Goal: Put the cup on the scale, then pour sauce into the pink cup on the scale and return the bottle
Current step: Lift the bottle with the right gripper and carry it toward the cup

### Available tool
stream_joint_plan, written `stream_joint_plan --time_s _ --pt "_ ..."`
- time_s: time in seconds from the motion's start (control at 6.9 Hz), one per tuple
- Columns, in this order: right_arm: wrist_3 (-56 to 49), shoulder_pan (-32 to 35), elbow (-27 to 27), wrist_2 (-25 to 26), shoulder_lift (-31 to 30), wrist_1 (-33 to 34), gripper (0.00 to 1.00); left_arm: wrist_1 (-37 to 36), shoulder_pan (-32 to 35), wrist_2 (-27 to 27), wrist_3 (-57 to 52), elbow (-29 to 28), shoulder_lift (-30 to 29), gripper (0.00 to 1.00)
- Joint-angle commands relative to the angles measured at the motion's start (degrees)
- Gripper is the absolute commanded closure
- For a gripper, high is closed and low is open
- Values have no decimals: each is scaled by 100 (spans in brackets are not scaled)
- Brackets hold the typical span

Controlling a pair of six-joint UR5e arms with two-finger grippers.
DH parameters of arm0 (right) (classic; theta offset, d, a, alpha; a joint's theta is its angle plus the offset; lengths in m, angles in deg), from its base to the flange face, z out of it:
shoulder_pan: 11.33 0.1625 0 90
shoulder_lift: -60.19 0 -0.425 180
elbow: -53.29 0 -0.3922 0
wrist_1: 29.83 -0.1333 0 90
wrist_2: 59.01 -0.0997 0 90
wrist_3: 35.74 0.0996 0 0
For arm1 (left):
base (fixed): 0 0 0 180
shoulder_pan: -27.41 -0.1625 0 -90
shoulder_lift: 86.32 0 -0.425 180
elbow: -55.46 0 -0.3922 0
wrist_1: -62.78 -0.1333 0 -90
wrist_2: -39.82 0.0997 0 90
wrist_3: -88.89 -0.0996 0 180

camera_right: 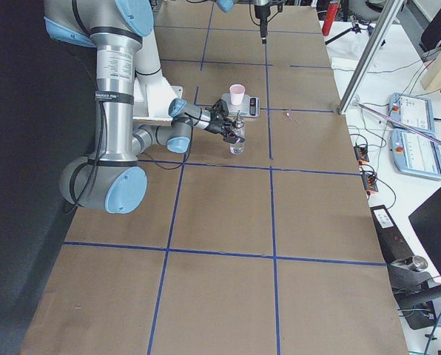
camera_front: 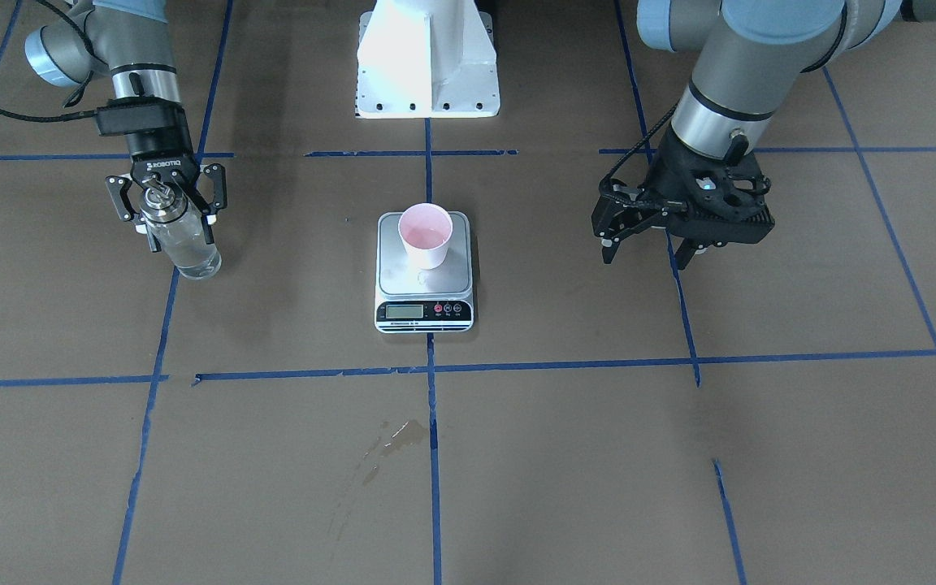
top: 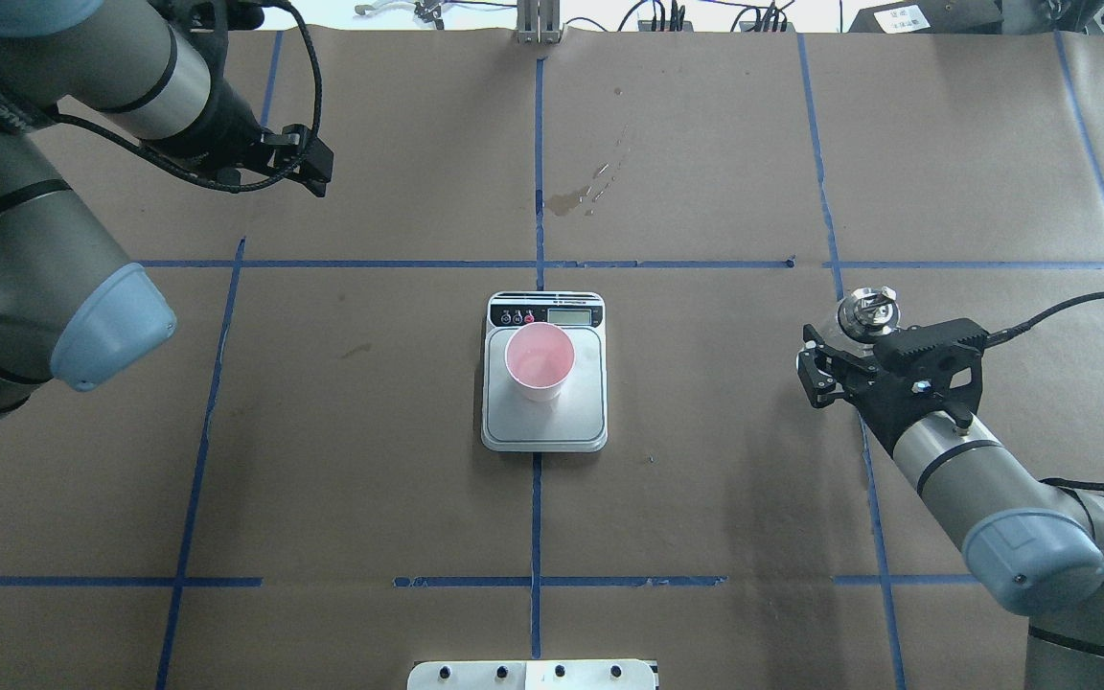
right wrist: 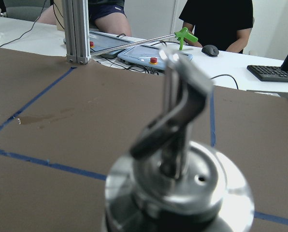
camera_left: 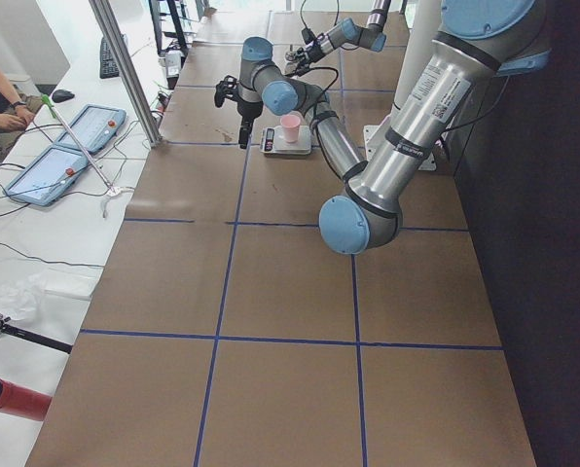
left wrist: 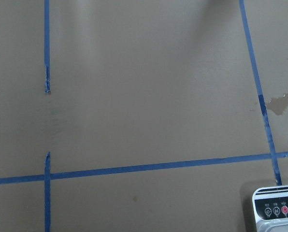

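Note:
I need to pour sauce into the pink cup (camera_front: pixel 425 234), so my right gripper should keep holding the clear glass bottle's body below the spout cap (camera_front: pixel 178 237).
The cup (camera_front: pixel 426 234), white outside and pink inside, stands upright on the steel platform of the scale (camera_front: pixel 403 280) at the table's middle; a little clear liquid glints in it. It also shows in the overhead view (top: pixel 540 359) on the scale (top: pixel 571 417). The clear glass bottle (camera_front: pixel 184 244) with clear sauce and a silver spout cap (top: pixel 866 311) is held upright on my right side. My right gripper (camera_front: pixel 179 238) is closed on the bottle, one finger on each side of the bottle. The cap (right wrist: pixel 178 164) fills the right wrist view. My left gripper (camera_front: pixel 643 256) is open and empty, well away from the scale.
The white robot base plate (camera_front: pixel 427 61) lies behind the scale. A wet stain (camera_front: pixel 399 435) marks the brown paper in front of the scale. Blue tape lines grid the table. A corner of the scale (left wrist: pixel 277 212) shows in the left wrist view.

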Motion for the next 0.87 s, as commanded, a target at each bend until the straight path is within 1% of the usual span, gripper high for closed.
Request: stream_joint_plan --time_s 0.0,0.14,0.29,0.43,0.58,0.72 --pt "8 25 -408 297 1042 2301 100 6 18 18 -59 -5 40 9" --pt "-53 -28 -365 309 1185 2457 100 15 18 9 -86 -23 66 9" --pt "-750 -11 -330 248 1691 2668 100 32 53 9 -269 -5 145 9" --pt "-913 -45 -321 239 1983 3479 100 33 79 -34 -758 -14 224 9" --pt "-1054 -89 -294 213 2282 4148 100 41 253 -52 -1085 -23 372 9" --pt "-2013 -246 -251 230 2711 4729 100 41 307 -61 -1201 -49 400 9"
